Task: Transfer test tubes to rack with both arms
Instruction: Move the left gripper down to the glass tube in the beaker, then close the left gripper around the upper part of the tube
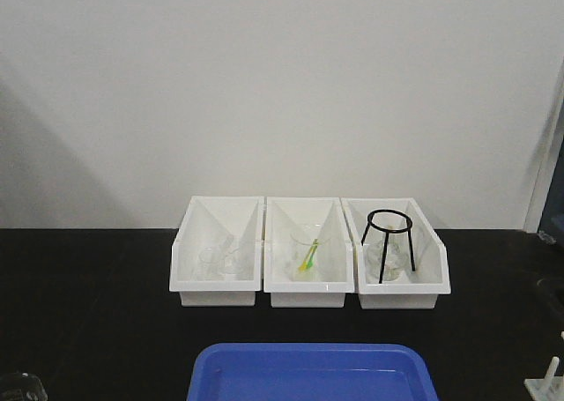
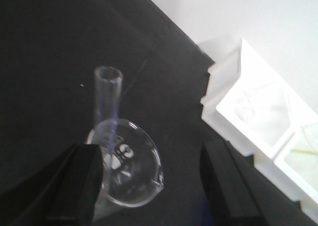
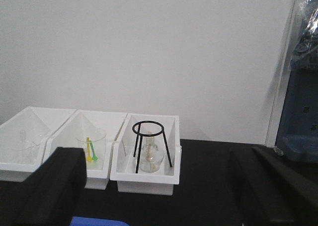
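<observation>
The test tube's open rim (image 2: 108, 73) needs to stay free for the transfer to the rack, so my left gripper will next grab the test tube by its body (image 2: 106, 105).
In the left wrist view a clear test tube (image 2: 108, 94) leans upright in a glass beaker (image 2: 134, 161) on the black table. My left gripper (image 2: 154, 186) is open above it, the beaker by the left finger (image 2: 74, 186) and the right finger well clear. The rack (image 1: 548, 382), white with short pegs, just shows at the front view's lower right corner. My right gripper (image 3: 159, 191) is open with nothing between its fingers and faces the bins from a distance. Neither arm shows in the front view.
Three white open-fronted bins (image 1: 310, 288) stand in a row at the back. They hold glassware, a beaker with yellow and green sticks (image 3: 91, 147), and a black tripod ring (image 1: 388, 242) over a flask. A blue tray (image 1: 308, 375) lies at the front edge.
</observation>
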